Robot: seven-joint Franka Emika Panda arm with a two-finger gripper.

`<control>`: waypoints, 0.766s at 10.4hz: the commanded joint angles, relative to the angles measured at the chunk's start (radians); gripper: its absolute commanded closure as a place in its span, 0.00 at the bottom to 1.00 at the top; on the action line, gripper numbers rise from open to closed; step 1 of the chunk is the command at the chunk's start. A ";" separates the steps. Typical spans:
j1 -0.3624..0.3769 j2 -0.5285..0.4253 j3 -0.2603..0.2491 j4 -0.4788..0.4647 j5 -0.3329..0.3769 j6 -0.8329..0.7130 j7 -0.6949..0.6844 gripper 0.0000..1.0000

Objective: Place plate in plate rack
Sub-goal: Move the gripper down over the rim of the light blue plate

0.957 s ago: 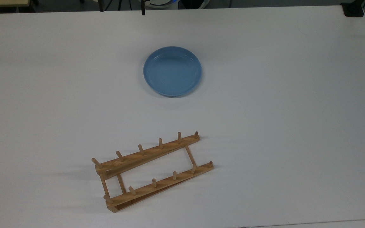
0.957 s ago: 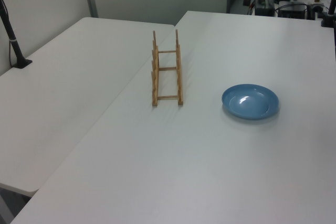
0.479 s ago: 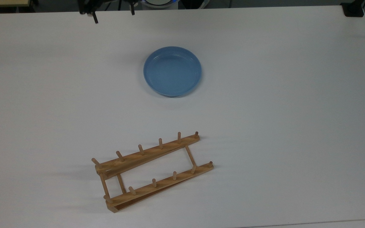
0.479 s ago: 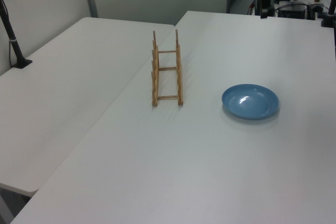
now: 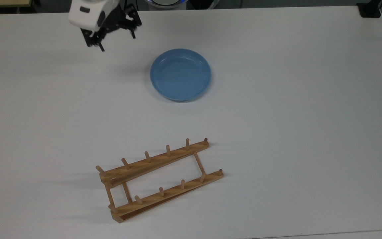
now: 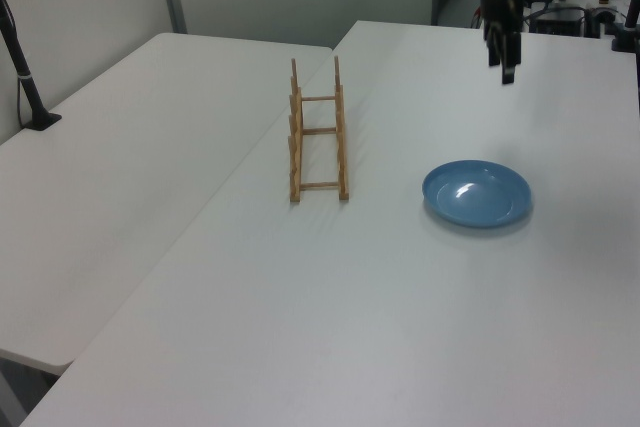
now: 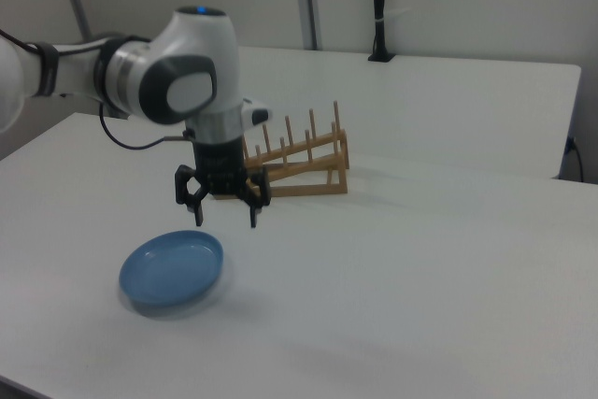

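Note:
My gripper grabs the plate by its rim (image 6: 489, 163) next, to stand the light-blue plate in the wooden plate rack (image 6: 296, 147).
The light-blue plate (image 5: 180, 74) (image 6: 477, 193) (image 7: 173, 268) lies flat on the white table, rim up. The wooden plate rack (image 5: 154, 160) (image 6: 296, 147) (image 7: 299, 170) stands apart from it, nearer the top view's bottom edge, with its pegs upright and nothing in it. My gripper (image 5: 118, 42) (image 6: 499, 64) (image 7: 225, 220) hangs above the table, fingers pointing down. It is up and to the left of the plate in the top view. In the right view it hovers over the plate's far rim. It is open, with nothing between the fingers.
A black clamp (image 5: 370, 10) sits on the table corner at the top view's upper right. A black pole (image 6: 25, 77) (image 7: 378, 7) stands on the adjoining white table (image 6: 130, 147) beyond the rack. A seam separates the two tables.
The arm has come in from the top view's upper edge, and the gripper now shows fully, lower and closer to the plate. Plate and rack have not moved.

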 commanded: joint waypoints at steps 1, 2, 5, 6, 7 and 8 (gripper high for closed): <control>-0.011 -0.024 0.000 -0.143 0.135 0.118 0.117 0.00; -0.006 -0.015 0.000 -0.173 0.146 0.158 0.145 0.00; 0.027 0.074 0.012 -0.182 0.146 0.279 0.289 0.00; 0.041 0.103 0.012 -0.182 0.146 0.319 0.328 0.00; 0.053 0.132 0.015 -0.181 0.146 0.346 0.358 0.00; 0.079 0.159 0.020 -0.175 0.146 0.370 0.375 0.00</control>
